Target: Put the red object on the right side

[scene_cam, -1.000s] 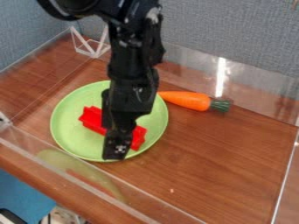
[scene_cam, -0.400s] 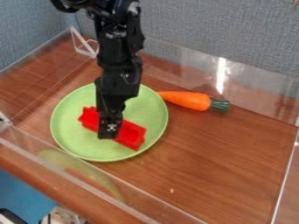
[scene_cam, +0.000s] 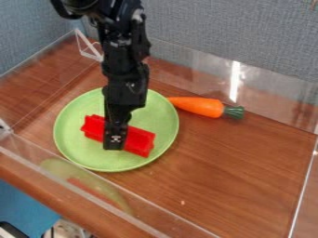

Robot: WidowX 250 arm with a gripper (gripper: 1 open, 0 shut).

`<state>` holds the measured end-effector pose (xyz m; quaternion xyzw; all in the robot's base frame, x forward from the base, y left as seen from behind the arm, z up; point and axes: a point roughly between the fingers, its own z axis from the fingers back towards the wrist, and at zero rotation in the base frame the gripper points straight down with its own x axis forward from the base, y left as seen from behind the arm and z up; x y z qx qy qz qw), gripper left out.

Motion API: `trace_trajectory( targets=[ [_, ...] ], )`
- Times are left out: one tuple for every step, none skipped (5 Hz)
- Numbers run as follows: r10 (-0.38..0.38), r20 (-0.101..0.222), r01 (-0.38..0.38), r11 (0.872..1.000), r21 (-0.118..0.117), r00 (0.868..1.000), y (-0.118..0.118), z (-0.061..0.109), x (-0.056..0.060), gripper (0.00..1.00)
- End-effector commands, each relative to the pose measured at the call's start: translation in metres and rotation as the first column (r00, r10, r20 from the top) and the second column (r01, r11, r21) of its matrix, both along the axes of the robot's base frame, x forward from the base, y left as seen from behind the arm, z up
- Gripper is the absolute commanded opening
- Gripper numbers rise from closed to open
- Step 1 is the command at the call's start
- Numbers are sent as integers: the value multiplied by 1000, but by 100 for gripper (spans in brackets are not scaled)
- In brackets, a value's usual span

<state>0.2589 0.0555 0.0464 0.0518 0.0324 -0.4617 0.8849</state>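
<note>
My gripper should close on the block now. The fingers reach down beside the red block's middle [scene_cam: 128,138], close over the green plate [scene_cam: 74,119], so they would hold the block.
The red object [scene_cam: 134,140], a long bright red block, lies on a green plate [scene_cam: 74,119] at the left of the wooden table. My gripper [scene_cam: 115,138] hangs straight down over the block's middle, its black fingers straddling or touching the block. The jaws stand open and nothing is lifted. The arm hides the block's centre.
An orange carrot [scene_cam: 198,107] with a green top lies to the right of the plate. Clear acrylic walls [scene_cam: 248,79] ring the table. A white wire stand [scene_cam: 87,45] sits at the back left corner. Bare wood [scene_cam: 236,167] spreads to the right.
The arm has swung left and back, from the plate's front right to over the block's middle. The block has turned slightly, and the carrot has not moved.
</note>
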Motion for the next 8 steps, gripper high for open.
trace_trajectory(
  targets=[
    [43, 22, -43, 999, 3, 999, 6, 5, -4, 100],
    [52, 25, -52, 999, 15, 998, 3, 13, -9, 0],
    [61, 44, -63, 996, 63, 997, -5, 41, -12, 0],
    [121, 74, -129, 985, 114, 990, -15, 58, -6, 0],
    [142, 109, -155, 980, 125, 984, -46, 55, 6, 0],
    [64, 131, -78, 991, 106, 989, -85, 53, 17, 0],
    [-23, 154, 11, 997, 80, 988, -119, 43, 27, 0],
    [-98, 173, 89, 994, 60, 980, -137, 27, 29, 0]
  ],
)
